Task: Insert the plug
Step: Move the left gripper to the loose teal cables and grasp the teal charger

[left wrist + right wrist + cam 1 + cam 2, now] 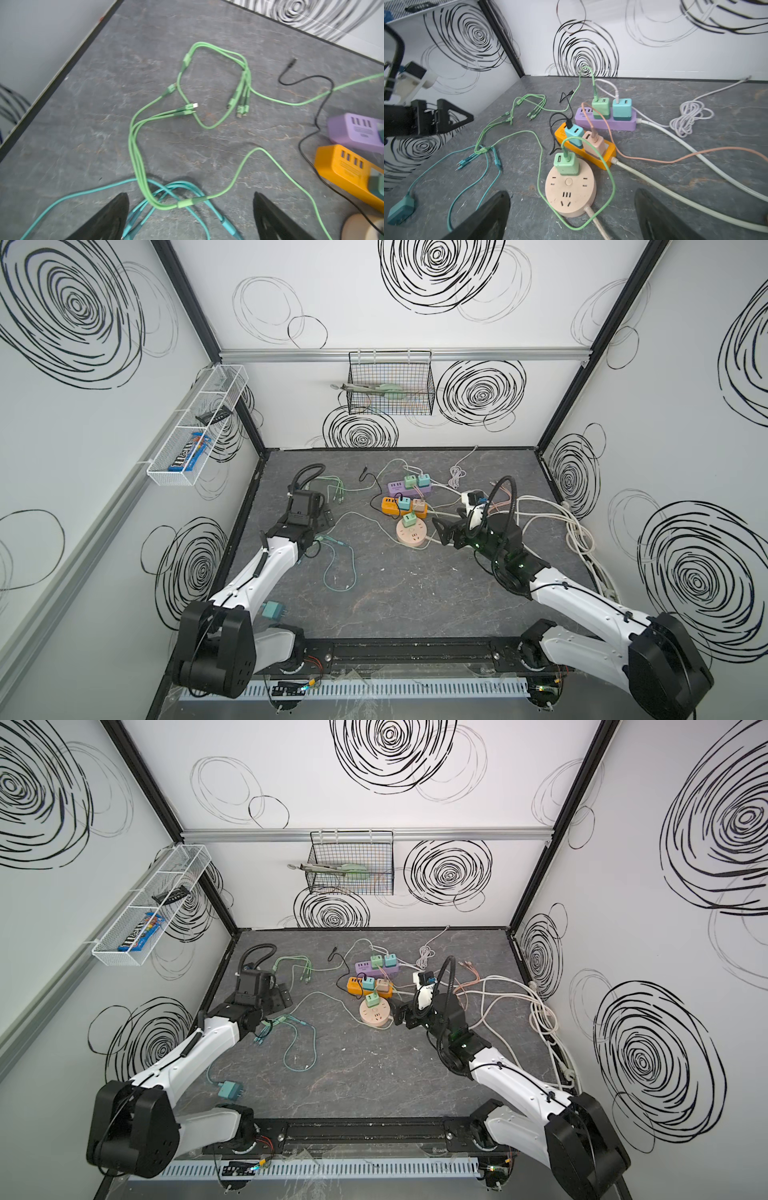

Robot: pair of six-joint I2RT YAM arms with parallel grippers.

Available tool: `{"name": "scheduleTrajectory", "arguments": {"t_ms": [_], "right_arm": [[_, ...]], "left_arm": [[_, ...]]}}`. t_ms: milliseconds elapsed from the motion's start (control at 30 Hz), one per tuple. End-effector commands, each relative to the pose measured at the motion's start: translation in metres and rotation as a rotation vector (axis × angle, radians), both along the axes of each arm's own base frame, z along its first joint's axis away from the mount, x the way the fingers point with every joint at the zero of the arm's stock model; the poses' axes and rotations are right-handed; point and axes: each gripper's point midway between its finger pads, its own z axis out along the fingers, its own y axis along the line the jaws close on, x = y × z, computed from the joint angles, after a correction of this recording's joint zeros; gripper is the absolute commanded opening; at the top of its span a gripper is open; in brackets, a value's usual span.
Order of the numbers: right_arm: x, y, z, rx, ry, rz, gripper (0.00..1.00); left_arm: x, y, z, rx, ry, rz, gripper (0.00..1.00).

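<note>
The loose teal plug is for my right gripper to insert, so my left gripper needs to grab it next by the sides of its body, with the cable end toward the left side of the table.
A green plug (408,519) (566,165) stands upright in the round pink power strip (415,540) (571,199), its green cable looping around the strip. Just right of the strip my right gripper (444,532) (572,193) is open and holds nothing; the strip lies between its fingers in the right wrist view. A teal plug (272,610) (231,1089) (401,207) lies loose on the table by the left arm's base. My left gripper (325,521) (190,195) hangs open over the crossed teal and green cable ends (187,202), gripping none.
An orange strip (388,506) (609,153) and a purple strip (395,488) (623,124), each carrying two plugs, sit behind the round one. White cables (577,531) pile up at the right wall. A black wire basket (390,385) hangs on the back wall.
</note>
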Motion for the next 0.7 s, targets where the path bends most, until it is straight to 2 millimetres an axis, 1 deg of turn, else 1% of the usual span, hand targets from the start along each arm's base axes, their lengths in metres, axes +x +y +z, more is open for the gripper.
{"name": "scheduleTrajectory", "arguments": {"t_ms": [0,67,133,200,267,400,533,600,667], "right_arm": [[0.007,-0.021,0.005,0.078,0.014,-0.1,0.97],[0.008,-0.026,0.007,0.101,0.023,-0.106,0.97],[0.011,-0.03,0.01,0.108,0.026,-0.113,0.97],[0.013,-0.032,0.012,0.104,0.027,-0.119,0.97],[0.014,-0.033,0.011,0.11,0.035,-0.13,0.97],[0.017,-0.03,0.005,0.11,0.062,-0.122,0.97],[0.021,-0.024,0.001,0.095,0.085,-0.102,0.97],[0.022,-0.019,0.001,0.079,0.081,-0.076,0.97],[0.02,-0.013,0.004,0.058,0.059,-0.029,0.98]], "left_arm": [[-0.016,0.033,0.002,-0.078,-0.058,0.213,0.96],[-0.029,0.053,-0.002,-0.091,-0.057,0.309,0.96],[-0.045,0.074,-0.006,-0.101,-0.057,0.442,0.96],[-0.062,0.093,-0.014,-0.123,-0.047,0.568,0.96],[-0.075,0.103,-0.024,-0.154,-0.024,0.645,0.96],[-0.103,0.111,-0.04,-0.192,0.027,0.783,0.96],[-0.145,0.117,-0.047,-0.172,0.104,0.939,0.96],[-0.165,0.11,-0.061,-0.244,0.164,0.983,0.96],[-0.178,0.098,-0.074,-0.332,0.203,0.996,0.96]]}}
